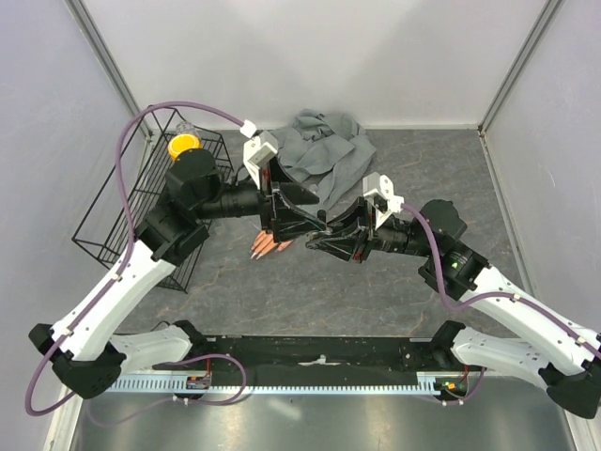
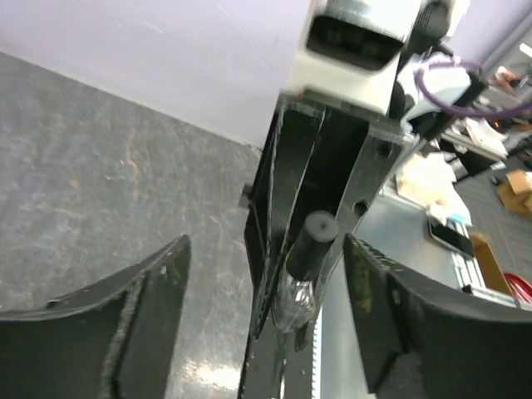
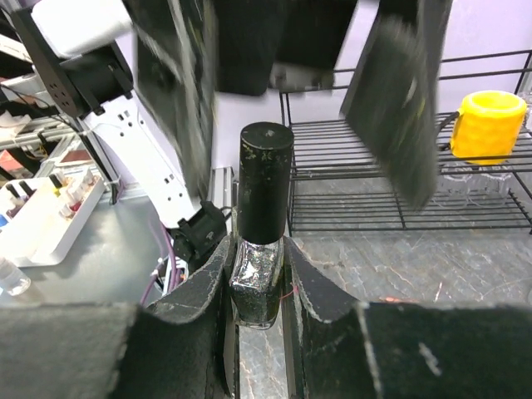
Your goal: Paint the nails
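Observation:
The black cap leans at an angle between the left gripper's fingers, nearer one finger, so the gripper isn't ready to close yet. It needs to turn in line and move about 5 cm outward and about 3 cm down first, then close on the black cap [image 1: 322, 215] [image 2: 311, 246].
My right gripper [image 3: 258, 249] is shut on the glass body of a dark glittery nail polish bottle [image 3: 256, 287], which stands upright with its black cap [image 3: 266, 183] on. My left gripper [image 2: 266, 249] is open, one finger on each side of that cap [image 2: 311, 246] and not touching it. In the top view both grippers meet mid-table, left [image 1: 299, 221] and right [image 1: 324, 240]. The peach mannequin hand [image 1: 268, 247] lies just below the left gripper, its grey sleeve [image 1: 319, 150] behind. The nails are too small to make out.
A black wire basket [image 1: 141, 197] stands at the left with a yellow cup [image 1: 183, 146] in it; both also show in the right wrist view, basket [image 3: 399, 166] and cup [image 3: 490, 125]. A white tray of small bottles [image 3: 50, 208] sits off the table.

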Tool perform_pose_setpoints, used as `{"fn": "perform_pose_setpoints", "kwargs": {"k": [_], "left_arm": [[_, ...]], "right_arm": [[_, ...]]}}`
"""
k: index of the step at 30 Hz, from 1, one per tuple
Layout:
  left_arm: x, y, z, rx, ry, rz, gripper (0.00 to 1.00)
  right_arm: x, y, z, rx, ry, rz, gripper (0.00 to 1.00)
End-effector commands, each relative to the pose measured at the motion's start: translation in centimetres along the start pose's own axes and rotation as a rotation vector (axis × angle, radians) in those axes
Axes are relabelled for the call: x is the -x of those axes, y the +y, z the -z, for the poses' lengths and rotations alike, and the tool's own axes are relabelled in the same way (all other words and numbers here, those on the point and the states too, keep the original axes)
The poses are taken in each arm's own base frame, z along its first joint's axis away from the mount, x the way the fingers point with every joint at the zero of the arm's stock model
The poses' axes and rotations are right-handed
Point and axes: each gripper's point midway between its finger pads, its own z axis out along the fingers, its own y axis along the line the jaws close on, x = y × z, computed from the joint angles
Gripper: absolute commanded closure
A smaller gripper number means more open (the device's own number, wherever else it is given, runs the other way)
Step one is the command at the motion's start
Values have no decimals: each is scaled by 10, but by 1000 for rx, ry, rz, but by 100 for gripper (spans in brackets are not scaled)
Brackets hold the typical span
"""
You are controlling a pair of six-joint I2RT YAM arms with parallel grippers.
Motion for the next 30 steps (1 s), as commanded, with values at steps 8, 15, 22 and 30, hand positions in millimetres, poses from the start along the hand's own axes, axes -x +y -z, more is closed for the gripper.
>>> {"fn": "perform_pose_setpoints", "kwargs": {"k": [8,15,22,30], "left_arm": [[46,0,50,278,-165,-18,8],[48,42,53,511,-328,249,24],[56,50,24,590,-408,112,45],[46,53,-1,648,-396,49,44]], "right_arm": [[12,-23,8,-168,36,39,100],[9,-60,16,-391,61,-9,100],[14,-70,16,-442,52,-4,100],[16,-70,15,-440,49,2,100]]}}
